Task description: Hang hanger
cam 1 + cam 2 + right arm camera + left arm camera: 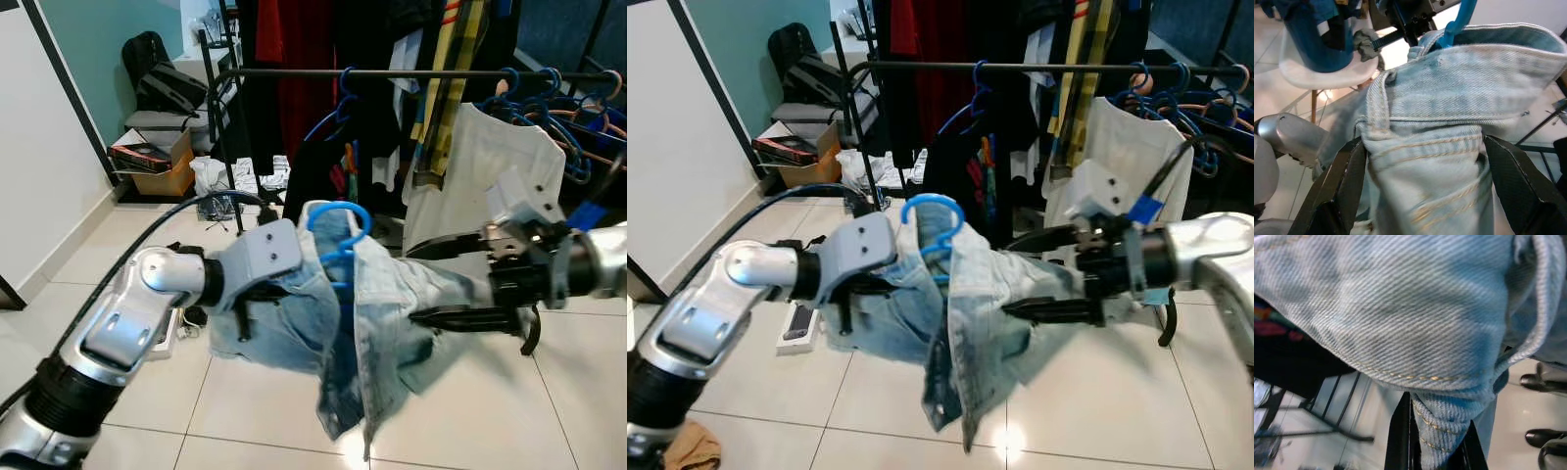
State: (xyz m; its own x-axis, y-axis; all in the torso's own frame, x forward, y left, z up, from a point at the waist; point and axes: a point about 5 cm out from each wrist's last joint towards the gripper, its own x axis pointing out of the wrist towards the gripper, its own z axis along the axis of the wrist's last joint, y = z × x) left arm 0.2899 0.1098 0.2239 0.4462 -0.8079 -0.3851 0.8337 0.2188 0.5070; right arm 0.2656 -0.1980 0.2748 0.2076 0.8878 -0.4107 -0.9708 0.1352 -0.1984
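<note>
I need to grip the denim garment (392,304) by its waistband with my right gripper next, so that I can hang the hanger on the bar (411,73).
A light-blue denim garment (392,304) hangs on a blue hanger (338,220) in mid-air between my two arms, in front of the black clothes rail (411,73). My left gripper (1432,445) is shut on a fold of the denim at the garment's left side, its fingers mostly buried in cloth. My right gripper (446,282) is open, its two black fingers spread wide above and below the garment's right side. In the right wrist view the denim just below the garment's waistband (1425,122) lies between those fingers (1342,186), with the waistband and the hanger's blue neck (1457,22) above it.
The rail is crowded with dark clothes, a white garment (490,166) and several blue hangers (549,108). A cardboard box (162,162) and a grey seat with a black backpack on it stand at the back left. A white wall (39,176) runs along the left. The floor is pale tile.
</note>
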